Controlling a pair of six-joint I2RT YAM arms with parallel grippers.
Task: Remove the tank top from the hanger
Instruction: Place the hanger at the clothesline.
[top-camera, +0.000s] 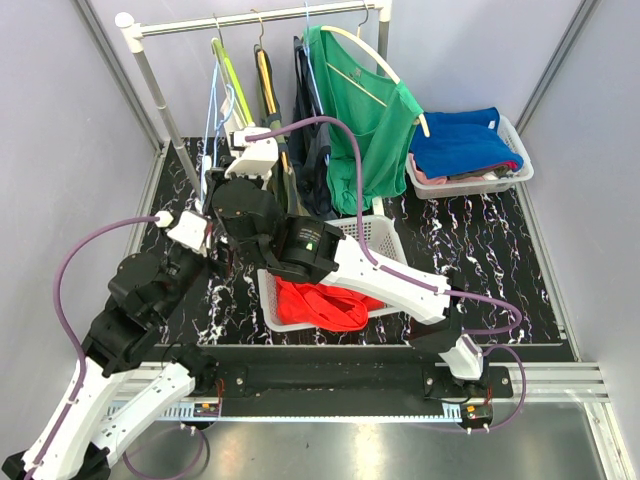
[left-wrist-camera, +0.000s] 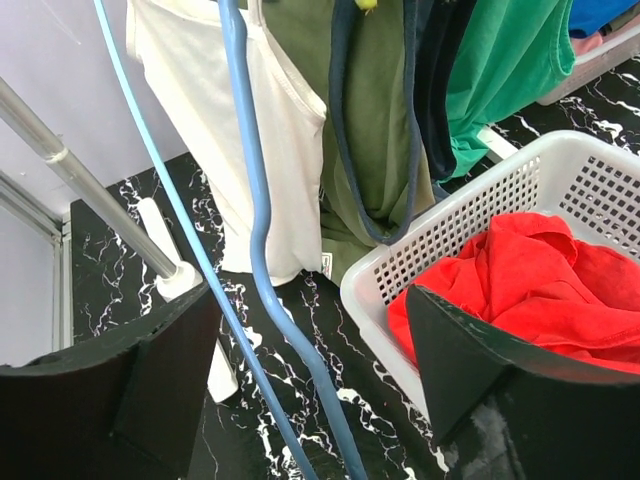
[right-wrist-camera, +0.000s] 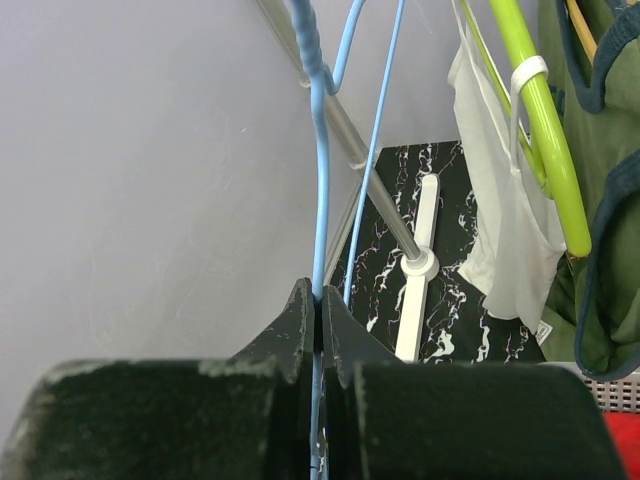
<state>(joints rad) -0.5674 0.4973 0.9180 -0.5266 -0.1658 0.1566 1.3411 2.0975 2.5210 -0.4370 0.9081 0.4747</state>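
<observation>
I should next grab the bare light-blue hanger by its lower wires with my left gripper. The hanger's hook end will then stay free to hang on the rack's bar.
A bare light-blue hanger is held in the air, off the rail, near the rack's left end, and my right gripper is shut on its wire. In the top view that gripper is up by the hanger. My left gripper is open, lower down, with the hanger's blue wires running between its fingers without touching them. A white tank top hangs beside it on a lime-green hanger. Olive, navy and green tops hang further right. A red garment lies in the white basket.
The rack's rail runs across the back; its left pole and white foot stand close to my left gripper. A second basket with blue clothes sits at the back right. Grey walls close in both sides.
</observation>
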